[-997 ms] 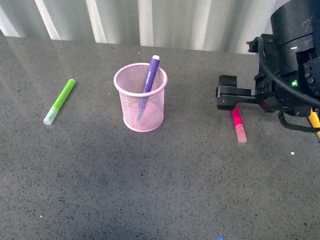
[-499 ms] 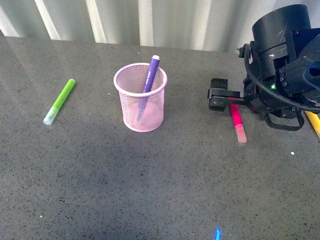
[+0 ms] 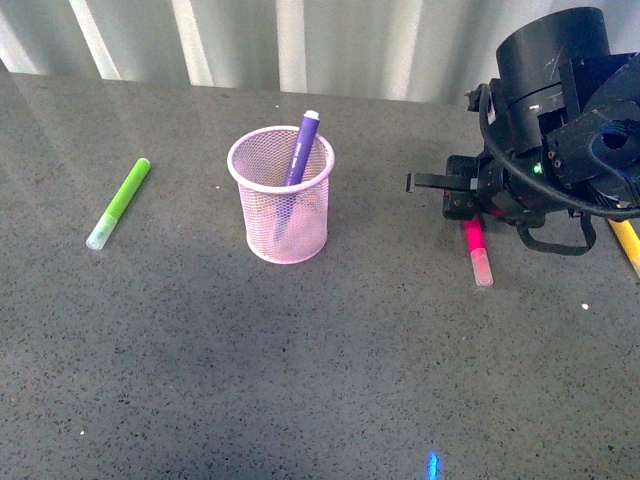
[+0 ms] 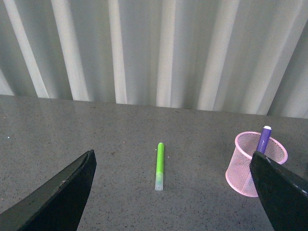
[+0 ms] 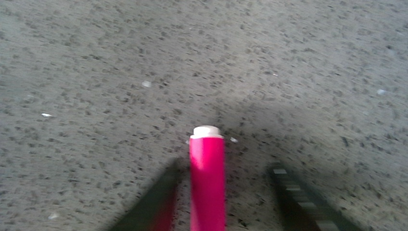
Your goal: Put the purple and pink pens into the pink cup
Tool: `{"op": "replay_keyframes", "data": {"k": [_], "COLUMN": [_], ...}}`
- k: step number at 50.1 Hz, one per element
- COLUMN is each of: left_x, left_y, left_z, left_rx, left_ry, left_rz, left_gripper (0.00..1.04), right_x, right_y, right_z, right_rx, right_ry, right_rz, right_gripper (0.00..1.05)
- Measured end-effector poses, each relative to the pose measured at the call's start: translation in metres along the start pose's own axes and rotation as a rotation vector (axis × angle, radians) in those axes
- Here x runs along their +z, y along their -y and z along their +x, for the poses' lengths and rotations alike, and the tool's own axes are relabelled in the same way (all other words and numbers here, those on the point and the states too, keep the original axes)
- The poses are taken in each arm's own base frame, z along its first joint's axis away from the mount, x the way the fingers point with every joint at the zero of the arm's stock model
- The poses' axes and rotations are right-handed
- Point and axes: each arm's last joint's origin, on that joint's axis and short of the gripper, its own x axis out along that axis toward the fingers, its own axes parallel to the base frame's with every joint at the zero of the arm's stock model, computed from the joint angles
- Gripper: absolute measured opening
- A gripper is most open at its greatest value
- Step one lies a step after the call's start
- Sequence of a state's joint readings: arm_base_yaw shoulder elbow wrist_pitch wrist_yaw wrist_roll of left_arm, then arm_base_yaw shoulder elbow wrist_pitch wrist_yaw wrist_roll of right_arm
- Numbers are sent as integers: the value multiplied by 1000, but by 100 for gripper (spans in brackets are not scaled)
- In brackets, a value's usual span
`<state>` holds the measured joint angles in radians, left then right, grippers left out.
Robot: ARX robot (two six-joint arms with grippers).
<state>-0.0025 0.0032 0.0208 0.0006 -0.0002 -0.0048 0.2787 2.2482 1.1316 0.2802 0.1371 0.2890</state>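
I will grip the pink pen by its white-tipped end with my right gripper, so its other end stays free to drop into the pink cup (image 4: 246, 169).
The pink cup (image 3: 262, 225) stands upright near the table's middle, and the purple pen (image 3: 303, 143) leans inside it with its top above the rim. On the table to the right lies the pink pen (image 3: 478, 254). My right gripper (image 3: 456, 196) is down over that pen's far end and closing. In the right wrist view the pink pen (image 5: 207, 178) runs between the two fingers, touching neither as far as I can see. My left gripper (image 4: 171, 157) is open and empty, out of the front view; from it I see the cup (image 4: 246, 169) and purple pen (image 4: 263, 139).
A lime-green marker (image 3: 120, 200) lies at the left, well clear of the cup, also visible as the green marker (image 4: 160, 166). A yellow marker (image 3: 628, 245) lies at the right edge behind my right arm. A corrugated white wall backs the table.
My right arm has turned and brought its open gripper down over the far end of the pink pen. The cup, the purple pen and the green marker have not moved.
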Motion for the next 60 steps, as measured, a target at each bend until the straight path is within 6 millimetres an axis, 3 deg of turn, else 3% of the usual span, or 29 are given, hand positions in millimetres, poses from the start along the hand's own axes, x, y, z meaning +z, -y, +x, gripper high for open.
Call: {"op": "replay_keyframes", "data": {"k": [8, 21, 33, 38, 46, 53, 60], "left_x": [0, 0, 0, 0, 0, 0, 0], "left_y": [0, 0, 0, 0, 0, 0, 0], "left_z": [0, 0, 0, 0, 0, 0, 0], "left_rx": [0, 0, 0, 0, 0, 0, 0], "left_ry": [0, 0, 0, 0, 0, 0, 0], "left_rz": [0, 0, 0, 0, 0, 0, 0], "left_gripper": [98, 98, 98, 98, 98, 98, 98], "right_x": [1, 0, 19, 32, 41, 35, 38], "right_y": [-1, -1, -12, -30, -81, -109, -126], "right_z": [0, -5, -33, -59, -102, -113, -108], "right_rx": [28, 49, 111, 219, 448, 524, 555], "right_ry": [13, 105, 358, 578, 846, 879, 892], "right_rz": [6, 14, -40, -140, -270, -318, -325], "right_gripper": [12, 12, 12, 12, 12, 12, 12]}}
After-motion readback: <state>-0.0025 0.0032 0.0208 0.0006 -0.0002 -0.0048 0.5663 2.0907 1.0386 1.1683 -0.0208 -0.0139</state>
